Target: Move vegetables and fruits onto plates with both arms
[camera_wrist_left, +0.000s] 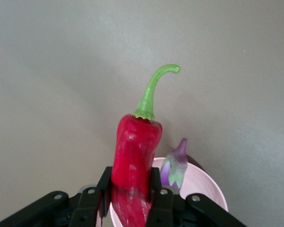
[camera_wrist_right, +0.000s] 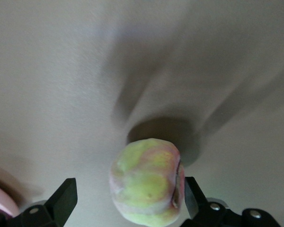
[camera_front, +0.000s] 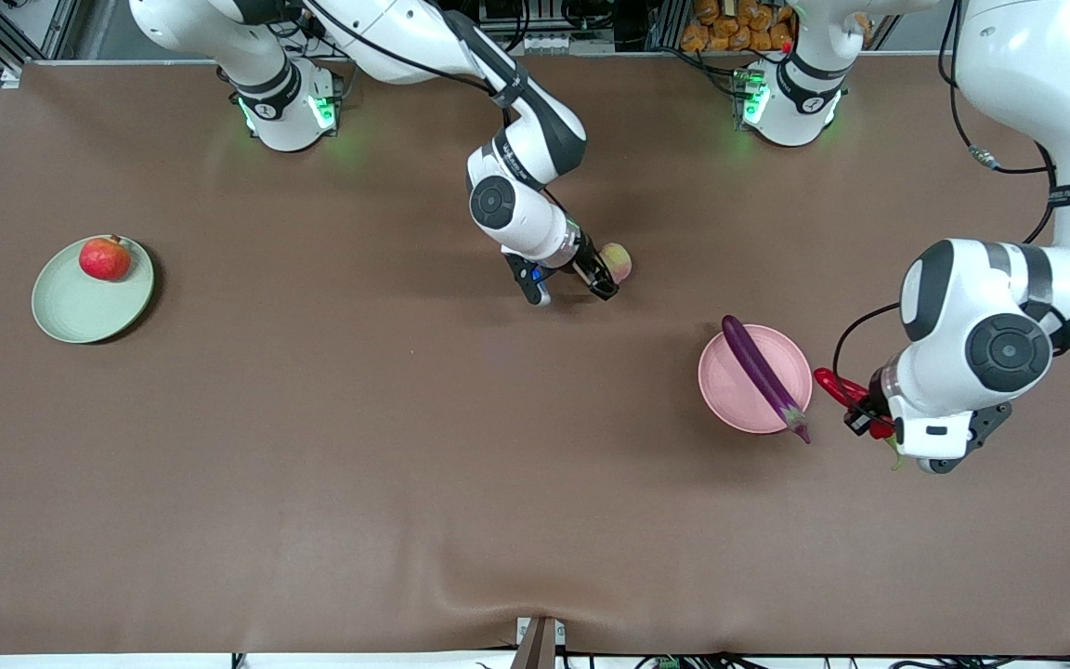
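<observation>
The robot's right gripper should grab the yellow-green fruit (camera_front: 617,262) next, holding it by its round body, so that it can move it onto the pale green plate.
My left gripper (camera_front: 855,407) (camera_wrist_left: 131,183) is shut on the red chili pepper (camera_front: 832,383) (camera_wrist_left: 135,146) and holds it just off the pink plate's (camera_front: 730,390) (camera_wrist_left: 206,189) rim, at the left arm's end of the table. The purple eggplant (camera_front: 758,367) (camera_wrist_left: 175,163) lies across that plate, its stem end over the rim. My right gripper (camera_front: 605,271) (camera_wrist_right: 128,191) is open and low at mid-table, with the yellow-green fruit (camera_front: 617,262) (camera_wrist_right: 146,182) between its fingers. The red pomegranate (camera_front: 105,258) sits on the pale green plate (camera_front: 80,307).
The brown table cover (camera_front: 405,446) runs wide and bare between the two plates and toward the front camera. Both arm bases (camera_front: 286,107) stand along the table's edge farthest from that camera.
</observation>
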